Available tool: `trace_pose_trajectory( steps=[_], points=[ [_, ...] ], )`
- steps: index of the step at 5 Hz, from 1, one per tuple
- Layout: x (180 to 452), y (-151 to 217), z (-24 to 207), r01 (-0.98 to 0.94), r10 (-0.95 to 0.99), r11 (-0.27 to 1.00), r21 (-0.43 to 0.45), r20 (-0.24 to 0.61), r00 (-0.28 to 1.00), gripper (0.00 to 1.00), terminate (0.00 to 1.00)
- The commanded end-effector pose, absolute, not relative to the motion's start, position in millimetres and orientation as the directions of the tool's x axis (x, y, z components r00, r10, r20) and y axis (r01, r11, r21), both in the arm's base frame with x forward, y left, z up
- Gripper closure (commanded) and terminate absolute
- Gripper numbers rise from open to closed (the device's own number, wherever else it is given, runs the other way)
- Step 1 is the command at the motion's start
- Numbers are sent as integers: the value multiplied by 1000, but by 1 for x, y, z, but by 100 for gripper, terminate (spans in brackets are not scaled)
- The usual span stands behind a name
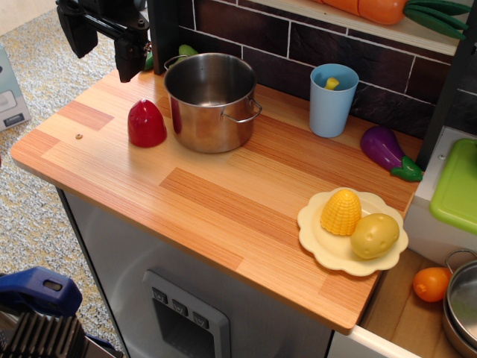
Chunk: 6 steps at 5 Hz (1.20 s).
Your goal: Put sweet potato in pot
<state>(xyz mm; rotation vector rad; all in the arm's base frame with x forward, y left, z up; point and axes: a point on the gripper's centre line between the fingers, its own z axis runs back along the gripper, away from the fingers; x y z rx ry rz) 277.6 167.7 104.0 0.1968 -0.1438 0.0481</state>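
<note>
I will grab the sweet potato (146, 124) by its rounded sides with my gripper next, so that I can put it in the pot (212, 102).
The sweet potato (146, 124) is a glossy red dome standing upright on the wooden counter, just left of the pot and apart from it. The pot (212, 102) is a shiny steel pot with two loop handles, and its inside looks empty. My gripper (104, 45) is black and hangs at the top left, above and behind the sweet potato, left of the pot. Its two fingers (128, 56) stand apart, open and empty.
A light blue cup (333, 99) with a yellow piece inside stands right of the pot. A purple eggplant (386, 151) lies by the back wall. A pale yellow plate (322, 240) holds corn (341, 212) and a yellow-tan potato (375, 236). The counter's front edge (194, 261) drops off.
</note>
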Motion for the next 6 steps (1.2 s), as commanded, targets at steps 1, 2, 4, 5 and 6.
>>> trace_pose_trajectory(
  steps=[1,2,4,5,6],
  points=[
    [278,168,104,-62,34,980,191,147,989,0,0],
    [282,164,94,-73,47,986,152,172,984,0,0],
    [292,160,80,-59,36,992,115,187,982,0,0],
    [296,162,73,-53,30,992,112,195,980,0,0],
    [300,162,67,-49,29,994,95,201,979,0,0]
  ],
)
